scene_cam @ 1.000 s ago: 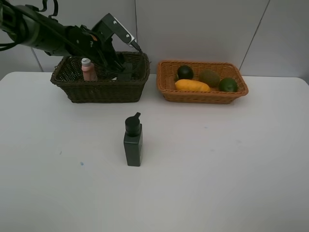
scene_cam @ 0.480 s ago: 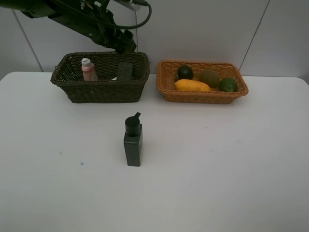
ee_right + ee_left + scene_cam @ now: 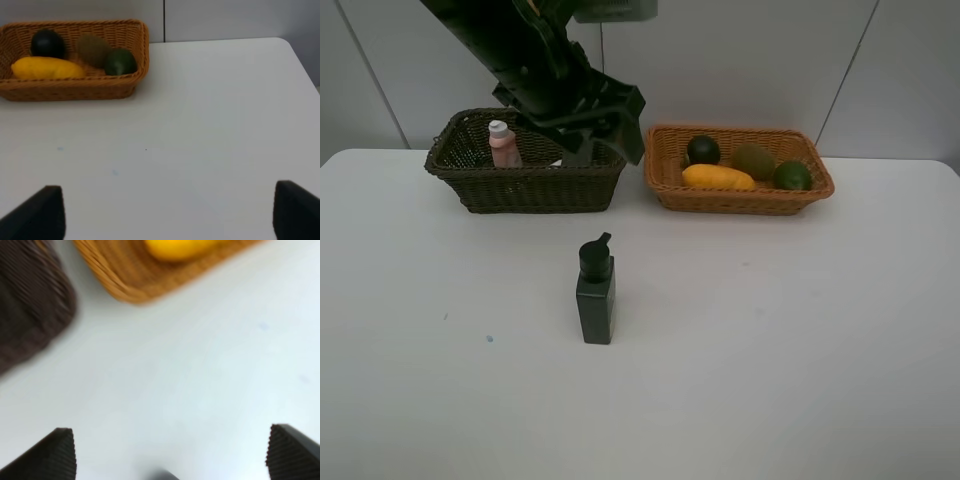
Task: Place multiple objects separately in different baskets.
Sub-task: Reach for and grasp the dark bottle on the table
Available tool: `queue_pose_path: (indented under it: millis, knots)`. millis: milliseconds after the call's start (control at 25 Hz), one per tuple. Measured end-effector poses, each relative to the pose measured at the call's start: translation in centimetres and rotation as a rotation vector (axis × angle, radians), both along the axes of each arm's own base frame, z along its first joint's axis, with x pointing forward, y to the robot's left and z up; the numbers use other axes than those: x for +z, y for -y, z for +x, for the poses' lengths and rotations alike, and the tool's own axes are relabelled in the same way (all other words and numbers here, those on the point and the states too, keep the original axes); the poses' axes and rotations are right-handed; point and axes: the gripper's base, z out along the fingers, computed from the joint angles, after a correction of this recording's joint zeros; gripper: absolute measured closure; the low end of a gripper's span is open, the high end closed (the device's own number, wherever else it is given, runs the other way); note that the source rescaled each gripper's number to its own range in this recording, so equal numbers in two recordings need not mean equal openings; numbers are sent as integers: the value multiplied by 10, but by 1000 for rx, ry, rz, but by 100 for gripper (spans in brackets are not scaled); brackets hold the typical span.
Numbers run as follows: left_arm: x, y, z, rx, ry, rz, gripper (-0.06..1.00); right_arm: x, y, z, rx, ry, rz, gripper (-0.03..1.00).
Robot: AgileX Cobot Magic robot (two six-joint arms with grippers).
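Observation:
The black pump bottle belongs in the dark woven basket (image 3: 525, 185), so my left gripper needs to grab it by its body (image 3: 596, 305) next and sort it there.
A black pump bottle (image 3: 595, 296) stands upright on the white table (image 3: 770, 330), in front of the two baskets. The dark woven basket (image 3: 525, 185) holds a pink bottle (image 3: 502, 145). My left arm hides part of the rest of its inside, but the lower end of a black block still shows. The orange basket (image 3: 740, 195) holds the mango (image 3: 718, 177), mangosteen (image 3: 703, 150), kiwi (image 3: 755, 160) and lime (image 3: 792, 176). My left gripper (image 3: 607, 138) hangs open and empty above the dark basket's right end. My right gripper (image 3: 165, 215) is open and empty, high over bare table, facing the orange basket (image 3: 75, 87).
The left wrist view shows blurred corners of the dark basket (image 3: 30, 315) and the orange basket (image 3: 125, 277) with the mango (image 3: 180, 247). The table's right edge (image 3: 300, 60) shows in the right wrist view. A wall stands behind the baskets.
My left arm has lifted out of the dark basket, leaving a black block inside, and swung right and forward over the basket's right end. The pump bottle has not moved.

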Motion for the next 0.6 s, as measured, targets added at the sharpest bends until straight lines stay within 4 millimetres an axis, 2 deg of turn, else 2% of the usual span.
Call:
queue_pose_path:
  millis: [280, 400, 600]
  knots:
    - [-4, -3, -17, 269, -279, 20, -5, 0, 0, 0, 0, 0, 0, -3]
    - [-6, -5, -20, 312, -300, 64, -5, 0, 0, 0, 0, 0, 0, -3]
    - [-14, 5, -25, 301, -313, 105, -5, 0, 0, 0, 0, 0, 0, -3]
